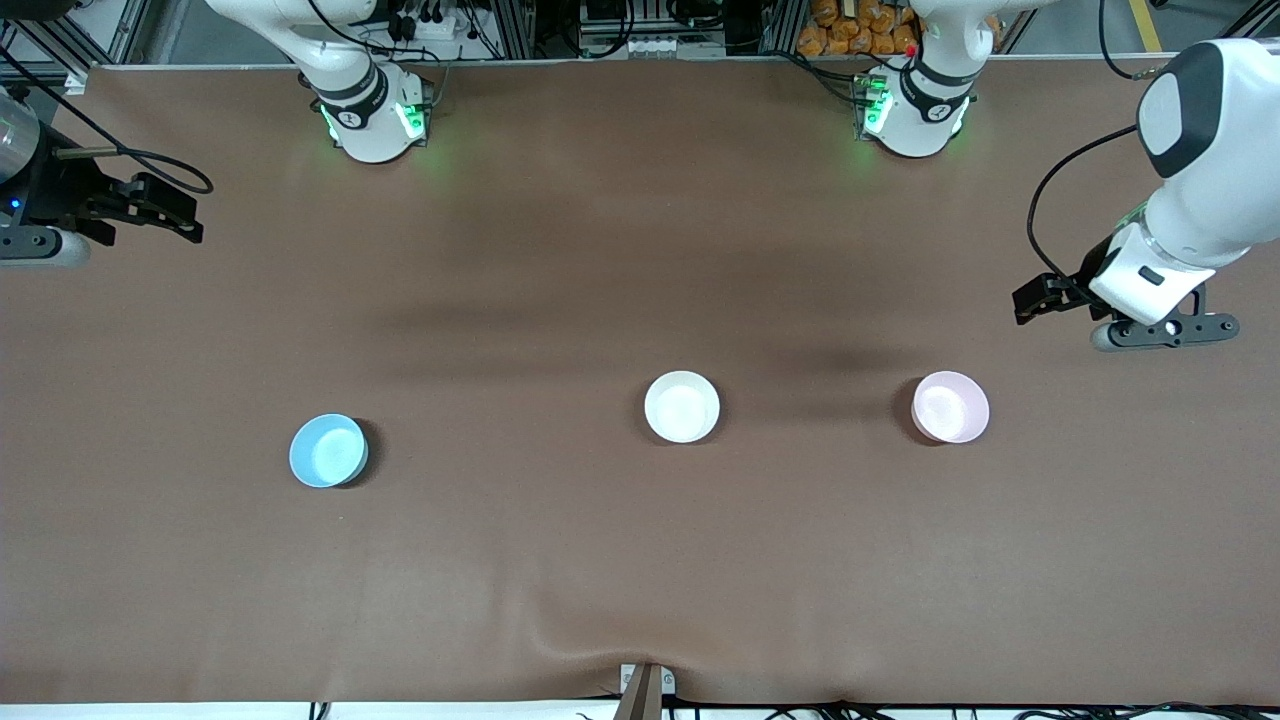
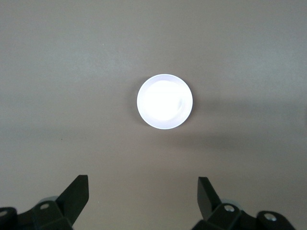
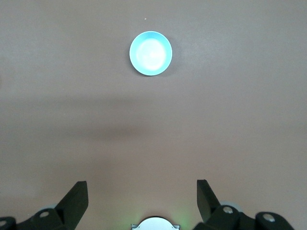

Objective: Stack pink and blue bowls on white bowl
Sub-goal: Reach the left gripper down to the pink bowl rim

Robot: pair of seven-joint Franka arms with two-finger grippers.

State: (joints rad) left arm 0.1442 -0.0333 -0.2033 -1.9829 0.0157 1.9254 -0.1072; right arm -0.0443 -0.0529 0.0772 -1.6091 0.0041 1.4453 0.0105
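The left gripper picks up the pink bowl by its rim next, to stack the pink bowl on the white bowl [image 1: 682, 406].
Three small glossy bowls sit apart in a row on the brown table. The white bowl [image 1: 682, 406] is in the middle. The pink bowl [image 1: 950, 406] is toward the left arm's end and the blue bowl [image 1: 328, 450] toward the right arm's end. My left gripper [image 1: 1033, 300] hangs open and empty above the table at its own end, near the pink bowl, which looks washed out in the left wrist view [image 2: 164, 101]. My right gripper [image 1: 180, 218] hangs open and empty at the other end. The blue bowl also shows in the right wrist view [image 3: 150, 53]. The open grippers show in their wrist views [image 2: 143, 187] [image 3: 142, 189].
The brown cloth [image 1: 560, 560] covers the whole table, with a small wrinkle and a clamp [image 1: 645, 685] at the edge nearest the front camera. The arm bases [image 1: 375, 115] [image 1: 915, 110] stand at the edge farthest from it. The right arm's base shows in its wrist view [image 3: 154, 224].
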